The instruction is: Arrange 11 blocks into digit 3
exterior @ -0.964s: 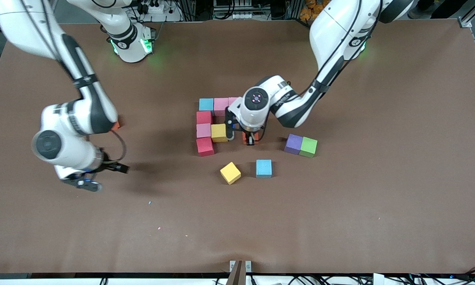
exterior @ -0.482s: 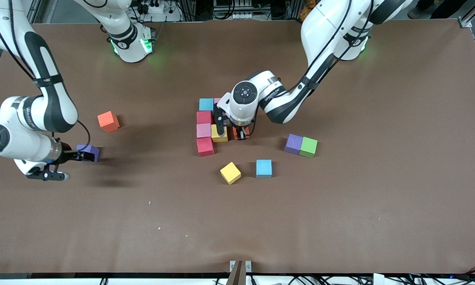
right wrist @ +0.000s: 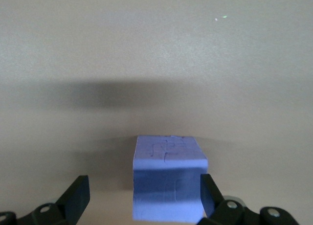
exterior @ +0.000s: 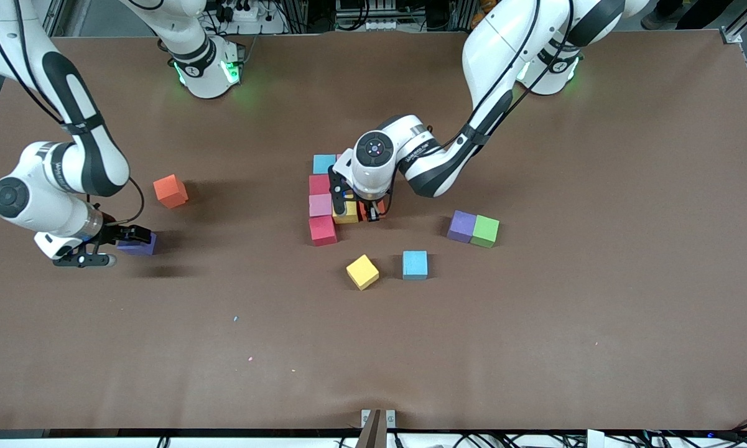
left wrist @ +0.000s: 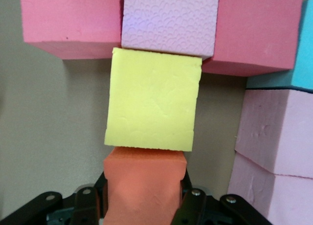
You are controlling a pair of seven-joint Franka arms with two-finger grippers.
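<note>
My right fingers are off-centre on the purple block, with one over its edge, so they should move toward the block's middle and lower about 2 cm before closing on it.
My left gripper (exterior: 369,213) is shut on an orange block (left wrist: 144,186), pressing it against the yellow block (left wrist: 152,100) of the block cluster. That cluster holds a light blue block (exterior: 324,163), a red block (exterior: 320,184), a pink block (exterior: 320,205), another red block (exterior: 322,229) and the yellow block (exterior: 346,215); the left wrist hides the rest. My right gripper (exterior: 123,244) is open just short of a purple block (right wrist: 168,178) at the right arm's end of the table, the block close to one finger.
A second orange block (exterior: 170,190) lies near the right gripper. A yellow block (exterior: 362,272) and a light blue block (exterior: 415,264) lie loose nearer the front camera. A purple block (exterior: 461,225) touches a green cube (exterior: 485,231) toward the left arm's end.
My left gripper carried the orange block sideways up to the yellow block. My right arm swung out toward its end of the table and brought its open fingers just short of the purple block.
</note>
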